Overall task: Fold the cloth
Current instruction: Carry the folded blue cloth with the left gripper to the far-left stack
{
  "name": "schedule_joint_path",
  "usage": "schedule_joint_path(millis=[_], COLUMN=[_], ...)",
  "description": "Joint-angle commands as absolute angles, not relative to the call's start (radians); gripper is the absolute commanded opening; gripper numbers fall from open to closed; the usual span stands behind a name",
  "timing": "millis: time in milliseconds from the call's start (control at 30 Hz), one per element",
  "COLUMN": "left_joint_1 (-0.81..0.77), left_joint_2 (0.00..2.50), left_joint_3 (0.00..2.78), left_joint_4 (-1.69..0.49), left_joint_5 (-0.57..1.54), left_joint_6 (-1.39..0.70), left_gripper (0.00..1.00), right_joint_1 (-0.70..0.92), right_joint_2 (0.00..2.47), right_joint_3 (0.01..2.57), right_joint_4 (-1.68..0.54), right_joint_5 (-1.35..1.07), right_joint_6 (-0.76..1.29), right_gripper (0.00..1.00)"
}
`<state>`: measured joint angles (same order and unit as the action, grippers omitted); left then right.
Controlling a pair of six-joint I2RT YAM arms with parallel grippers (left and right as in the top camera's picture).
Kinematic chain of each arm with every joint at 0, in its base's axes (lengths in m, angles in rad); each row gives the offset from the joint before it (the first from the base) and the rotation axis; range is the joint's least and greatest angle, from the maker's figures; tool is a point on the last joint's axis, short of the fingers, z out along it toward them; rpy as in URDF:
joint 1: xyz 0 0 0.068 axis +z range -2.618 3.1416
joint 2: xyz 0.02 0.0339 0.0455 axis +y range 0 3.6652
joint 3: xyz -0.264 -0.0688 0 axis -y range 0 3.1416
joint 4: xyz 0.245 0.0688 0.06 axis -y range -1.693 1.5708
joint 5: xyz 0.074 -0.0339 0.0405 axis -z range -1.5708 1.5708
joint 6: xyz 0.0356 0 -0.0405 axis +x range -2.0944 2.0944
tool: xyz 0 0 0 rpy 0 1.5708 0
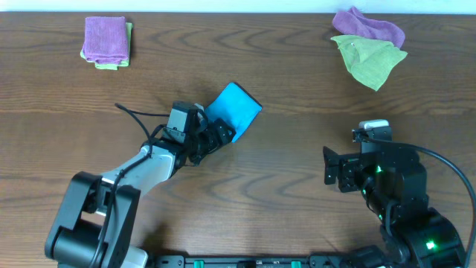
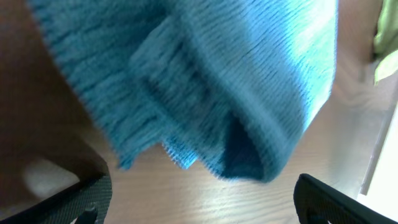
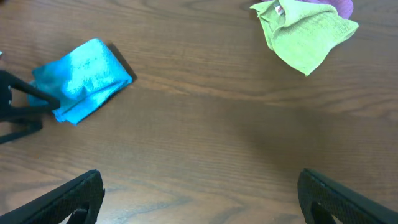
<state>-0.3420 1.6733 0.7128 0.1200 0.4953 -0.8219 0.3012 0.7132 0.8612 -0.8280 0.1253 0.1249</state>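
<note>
The left gripper grabs the folded sky-blue cloth by its near edge [image 2: 200,152] next, so its far side stays free to lay onto the purple cloth.
The sky-blue cloth [image 1: 235,106] lies folded into a small bundle on the wooden table, left of centre. It fills the top of the left wrist view [image 2: 205,81] and shows at the left in the right wrist view [image 3: 84,78]. My left gripper [image 1: 220,136] sits right at the cloth's near edge, open and empty, with bare table between its fingers [image 2: 202,199]. My right gripper [image 1: 332,165] is open and empty over bare table at the right, far from the cloth. No white tag shows on the sky-blue cloth.
A folded purple cloth on a yellow-green one [image 1: 105,41] lies at the back left. A crumpled purple cloth [image 1: 370,27] and a yellow-green cloth [image 1: 368,59] lie at the back right; the yellow-green one also shows in the right wrist view [image 3: 305,37].
</note>
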Motion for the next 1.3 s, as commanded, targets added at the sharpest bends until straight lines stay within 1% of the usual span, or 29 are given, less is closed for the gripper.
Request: schedule_joint_path(millis=[0,200,233,267,300,333,433,600,767,833,900,967,1100,1167,1267], left_joint_1=[-0.34,-0.34,-0.34,-0.339,-0.338,-0.335,-0.323,-0.267,-0.221,-0.195,-0.167,-0.113,0.001,0.064,0.135], left_joint_2=[1.722,1.836,1.861,1.895,1.917,1.943,1.971,1.969,1.946,1.926,1.914,1.902,1.901,1.901,1.902], left_joint_3=[0.707,0.709,0.71,0.711,0.715,0.726,0.762,0.86,1.07,1.186,1.275,1.382,1.477,1.482,1.482], left_joint_4=[0.163,0.316,0.348,0.409,0.446,0.477,0.484,0.487,0.467,0.403,0.312,0.198,0.203,0.246,0.244], left_joint_5=[0.49,0.443,0.429,0.432,0.439,0.453,0.466,0.527,0.596,0.594,0.567,0.482,0.356,0.324,0.3], left_joint_6=[-0.889,-1.037,-1.076,-1.097,-1.105,-1.116,-1.114,-1.071,-0.97,-0.915,-0.881,-0.867,-0.9,-0.928,-0.946], left_gripper=[0.95,0.95,0.94,0.64,0.51,0.41,0.06,0.06,0.06,0.06,0.06,0.06,0.05,0.05,0.06], right_joint_1=[0.293,0.293,0.293,0.293,0.293,0.293,0.293,0.293,0.293,0.293,0.293,0.293,0.293,0.293,0.293], right_joint_2=[0.714,0.714,0.714,0.714,0.714,0.714,0.714,0.714,0.714,0.714,0.714,0.714,0.714,0.714,0.714], right_joint_3=[0.871,0.871,0.871,0.871,0.871,0.871,0.871,0.871,0.871,0.871,0.871,0.871,0.871,0.871,0.871], right_joint_4=[-0.829,-0.829,-0.83,-0.831,-0.831,-0.833,-0.842,-0.864,-0.868,-0.868,-0.868,-0.871,-0.884,-0.884,-0.882], right_joint_5=[0.12,0.12,0.12,0.119,0.119,0.119,0.119,0.119,0.119,0.12,0.12,0.12,0.119,0.119,0.12], right_joint_6=[0.114,0.114,0.114,0.114,0.114,0.114,0.114,0.115,0.115,0.115,0.115,0.115,0.116,0.125,0.134], right_gripper=[0.99,0.99,0.99,0.99,0.99,0.99,0.99,0.99,0.99,0.99,0.99,0.99,0.99,0.99,0.99])
